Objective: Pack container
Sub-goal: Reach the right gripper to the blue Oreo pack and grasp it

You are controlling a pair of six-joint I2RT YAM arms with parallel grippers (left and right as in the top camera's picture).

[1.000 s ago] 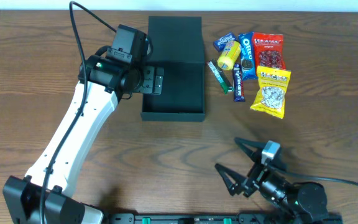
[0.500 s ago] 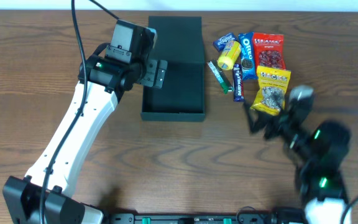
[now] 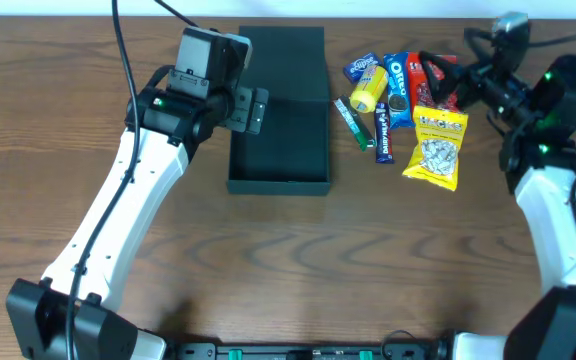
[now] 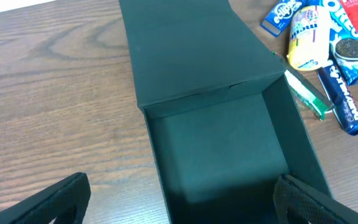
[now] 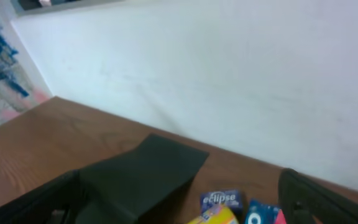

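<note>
My right gripper grabs the pack's long sides around the pack's middle next, to lay the blue Oreo pack (image 3: pixel 399 90) flat inside the container (image 3: pixel 280 140).
The container (image 3: pixel 280 140) is a dark teal-black box, empty inside, with its flap lid (image 3: pixel 283 55) lying open toward the back. My left gripper (image 3: pixel 251 108) is open and hovers at the box's left wall. In the left wrist view (image 4: pixel 182 202) its fingers straddle that wall of the container (image 4: pixel 216 143). My right gripper (image 3: pixel 442 82) is open and empty above the snack packets at the back right. In the right wrist view (image 5: pixel 179 208) it looks toward the lid (image 5: pixel 148 168).
Snacks lie right of the box: a blue Eclipse pack (image 3: pixel 359 67), a yellow packet (image 3: pixel 368 88), a blue Oreo pack (image 3: pixel 398 90), a red bag (image 3: pixel 434 80), a yellow seed bag (image 3: pixel 436 147), a green gum stick (image 3: pixel 349 120) and a purple bar (image 3: pixel 384 138).
My right arm has swung from the table's front edge up to the back right, over the snacks. My left gripper has shifted slightly toward the back.
</note>
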